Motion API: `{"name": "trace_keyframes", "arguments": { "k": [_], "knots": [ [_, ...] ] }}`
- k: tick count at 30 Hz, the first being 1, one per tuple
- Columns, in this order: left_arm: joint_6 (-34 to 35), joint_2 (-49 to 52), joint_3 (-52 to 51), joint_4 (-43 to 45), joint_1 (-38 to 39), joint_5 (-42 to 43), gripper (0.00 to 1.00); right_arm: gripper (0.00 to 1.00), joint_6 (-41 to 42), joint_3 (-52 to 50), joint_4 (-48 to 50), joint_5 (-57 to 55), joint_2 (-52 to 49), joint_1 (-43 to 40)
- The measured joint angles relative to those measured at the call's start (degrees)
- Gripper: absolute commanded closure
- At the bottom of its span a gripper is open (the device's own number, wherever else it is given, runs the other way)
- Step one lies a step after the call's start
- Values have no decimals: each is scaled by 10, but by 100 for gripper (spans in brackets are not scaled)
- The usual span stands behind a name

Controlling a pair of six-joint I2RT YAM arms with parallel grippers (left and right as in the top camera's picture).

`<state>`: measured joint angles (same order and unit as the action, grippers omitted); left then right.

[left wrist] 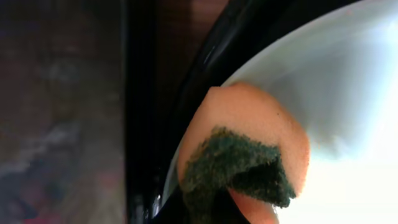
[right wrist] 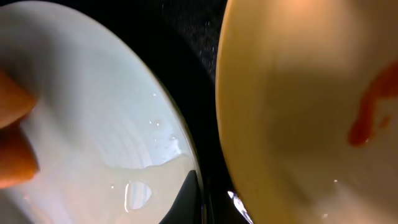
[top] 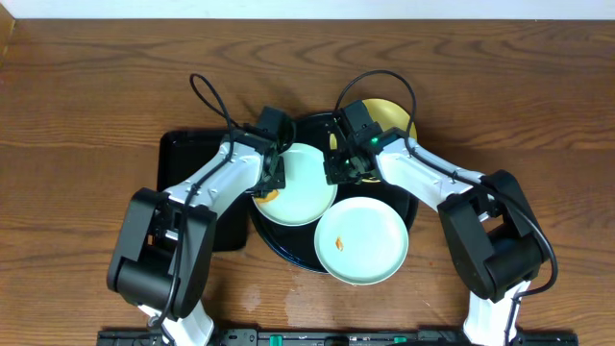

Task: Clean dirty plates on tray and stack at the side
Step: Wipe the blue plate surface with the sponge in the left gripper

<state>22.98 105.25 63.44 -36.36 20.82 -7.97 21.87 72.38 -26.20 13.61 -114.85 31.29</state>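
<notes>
My left gripper must bring the sponge about 11 cm to the left and about 3 cm back toward my base, to the rectangular black tray, before opening; it would drop on the upper mint plate's edge now.
The round black tray [top: 288,252] holds three plates. My left gripper [top: 272,188] is shut on an orange sponge [left wrist: 249,124] with a green scouring face, pressed on the left edge of the upper mint plate [top: 303,187]. That plate [left wrist: 336,81] looks wet and shiny. My right gripper [top: 338,171] is shut on the same plate's right rim, one black finger [right wrist: 186,199] lying over the rim of this plate [right wrist: 93,106]. The yellow plate [right wrist: 298,106], at the back right [top: 392,117], carries a red-orange smear [right wrist: 367,112]. A second mint plate [top: 361,240] with an orange smear lies in front.
A smaller rectangular black tray [top: 187,159] lies left of the round one, under my left arm. Brown wooden table [top: 86,115] surrounds both trays. The front mint plate overhangs the round tray's front right rim.
</notes>
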Motion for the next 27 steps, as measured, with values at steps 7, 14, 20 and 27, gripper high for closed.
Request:
{"name": "trace_keyframes", "arguments": {
  "k": [7,14,20,27],
  "knots": [
    [17,-3,14,-24,2,-49,93,99,3,0,1,14,0,4],
    [23,-83,15,-45,-14,-48,93,99,5,0,-4,9,0,3],
    [25,-183,25,-110,-63,-48,93,99,5,0,-4,9,0,3],
    [18,-179,-28,-72,-138,-29,93,99,5,0,-3,9,0,3]
  ]
}}
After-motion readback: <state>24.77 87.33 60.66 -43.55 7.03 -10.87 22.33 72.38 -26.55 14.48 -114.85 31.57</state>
